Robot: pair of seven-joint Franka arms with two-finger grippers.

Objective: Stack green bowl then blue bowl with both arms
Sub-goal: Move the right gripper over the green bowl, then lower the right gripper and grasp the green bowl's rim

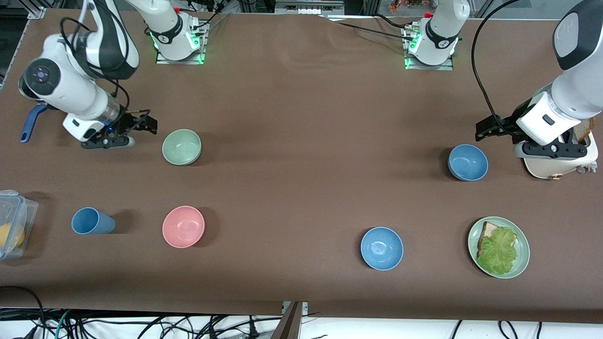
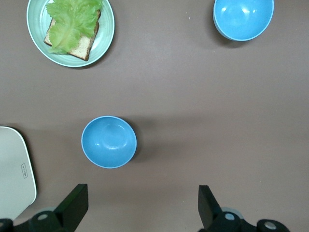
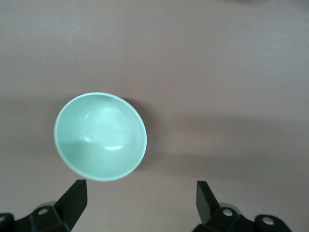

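Note:
My right gripper should start the stack, so it should take the pale green bowl by its rim point(image 1: 200, 145) point(image 3: 143, 134).
The pale green bowl point(image 1: 182, 147) stands upright and empty on the brown table; it also shows in the right wrist view point(image 3: 100, 136). My right gripper point(image 1: 141, 127) point(image 3: 140, 203) is open and empty over the table just beside it, not touching. The dusky blue bowl point(image 1: 468, 162) stands upright toward the left arm's end and shows in the left wrist view point(image 2: 108, 141). My left gripper point(image 1: 487, 131) point(image 2: 140, 208) is open and empty over the table beside that bowl, apart from it.
A brighter blue bowl point(image 1: 382, 248) point(image 2: 243, 18), a pink bowl point(image 1: 183, 226) and a blue cup point(image 1: 93, 221) stand nearer the camera. A green plate point(image 1: 523, 256) point(image 2: 104, 36) holds bread and lettuce. A white toaster point(image 1: 560, 162) sits under the left arm. A plastic box point(image 1: 12, 223) is at the table's edge.

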